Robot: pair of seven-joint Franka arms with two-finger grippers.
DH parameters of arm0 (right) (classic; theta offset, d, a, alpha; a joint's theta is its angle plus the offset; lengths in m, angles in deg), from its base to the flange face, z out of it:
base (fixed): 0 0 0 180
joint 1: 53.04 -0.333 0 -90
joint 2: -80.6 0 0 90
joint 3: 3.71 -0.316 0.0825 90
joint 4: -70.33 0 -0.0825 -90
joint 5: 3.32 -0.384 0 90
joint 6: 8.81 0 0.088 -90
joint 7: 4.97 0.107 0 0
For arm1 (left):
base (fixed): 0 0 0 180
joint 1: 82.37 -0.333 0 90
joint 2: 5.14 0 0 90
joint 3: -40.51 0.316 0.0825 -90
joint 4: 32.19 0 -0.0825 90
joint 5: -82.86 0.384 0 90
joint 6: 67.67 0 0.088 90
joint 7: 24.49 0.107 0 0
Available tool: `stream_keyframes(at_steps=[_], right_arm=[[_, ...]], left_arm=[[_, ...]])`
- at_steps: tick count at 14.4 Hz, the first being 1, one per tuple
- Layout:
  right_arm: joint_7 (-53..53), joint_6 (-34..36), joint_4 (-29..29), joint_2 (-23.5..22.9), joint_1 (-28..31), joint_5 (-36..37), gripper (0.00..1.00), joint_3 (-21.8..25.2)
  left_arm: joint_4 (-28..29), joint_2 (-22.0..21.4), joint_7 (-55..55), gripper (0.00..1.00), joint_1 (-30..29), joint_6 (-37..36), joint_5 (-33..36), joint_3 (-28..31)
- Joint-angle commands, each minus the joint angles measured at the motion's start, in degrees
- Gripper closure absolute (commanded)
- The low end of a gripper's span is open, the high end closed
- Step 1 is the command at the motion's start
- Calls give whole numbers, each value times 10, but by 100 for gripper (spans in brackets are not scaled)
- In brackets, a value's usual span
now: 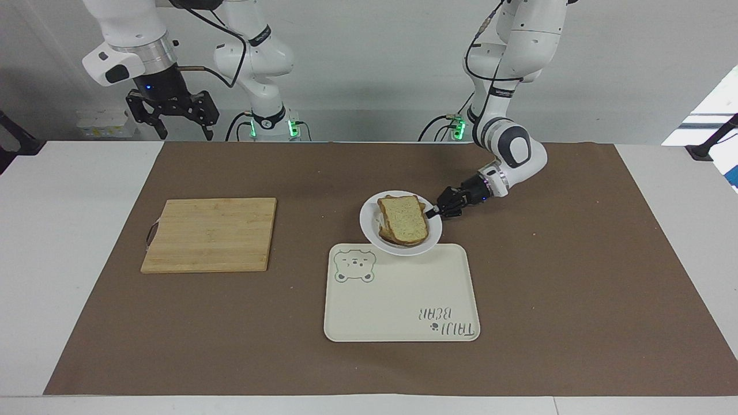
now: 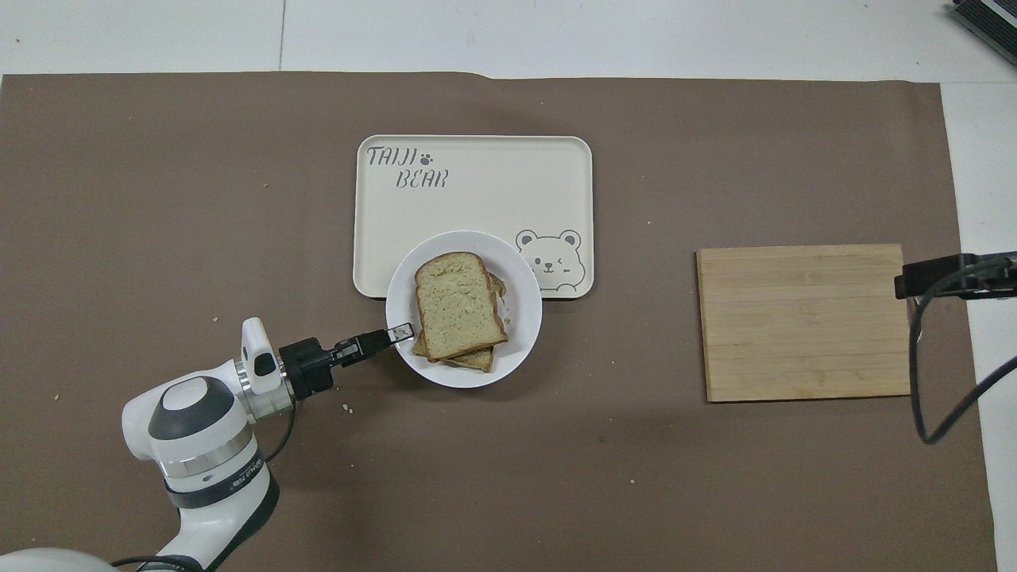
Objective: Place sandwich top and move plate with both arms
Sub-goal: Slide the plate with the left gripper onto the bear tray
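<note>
I need to keep holding the plate with my left gripper and slide it about 13 cm outward, toward the middle of the cream tray, before I let go, because the white plate's base (image 2: 467, 372) still overlaps the tray's near edge.
The sandwich top (image 1: 405, 219) (image 2: 458, 306), a plain slice with a brown crust, lies on a stack of bread on the small white plate (image 1: 368, 222) (image 2: 524, 318). My left gripper (image 1: 431, 212) (image 2: 400, 331) is shut on the plate's rim, on the side toward the left arm's end of the table. The plate overlaps the edge of the cream bear tray (image 1: 398, 300) (image 2: 477, 191) that is nearest the robots. My right gripper (image 1: 185, 134) hangs open and holds nothing, high over the table's edge at the right arm's end; that arm waits.
A wooden cutting board (image 1: 210, 233) (image 2: 802, 322) lies bare toward the right arm's end of the table. A brown mat with a few crumbs covers the table. The tray carries only the plate's overlap.
</note>
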Motion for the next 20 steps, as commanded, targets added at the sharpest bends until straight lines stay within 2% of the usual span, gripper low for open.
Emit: stream_keyframes(at_steps=[1, 3, 5, 10, 13, 17, 18, 19, 20], right_arm=[[2, -4, 2, 2, 6, 1, 0, -2], [1, -4, 2, 1, 6, 1, 0, -2], [2, -3, 2, 2, -1, 1, 0, 2], [2, -14, 3, 0, -22, 2, 0, 27], [1, -15, 0, -4, -22, 5, 0, 29], [-2, -13, -1, -7, 3, 5, 0, 19], [-9, -8, -10, -17, 5, 4, 0, 19], [-10, -4, -25, -25, 5, 3, 0, 20], [-10, -4, -28, -28, 4, 3, 0, 20]], left_arm=[[-47, 28, -24, 100, -8, 6, 2, -2], [-112, 64, -84, 100, -14, 33, 54, -3], [-146, 84, -130, 100, -23, 37, 107, -3], [-226, 133, -181, 100, -21, 103, 138, -21], [-258, 159, -212, 100, -23, 142, 176, -49], [-263, 173, -212, 100, -17, 158, 178, -55], [-263, 172, -214, 96, -17, 159, 179, -55], [-265, 172, -215, 73, -20, 156, 189, -55], [-273, 173, -216, 45, -22, 151, 212, -55]])
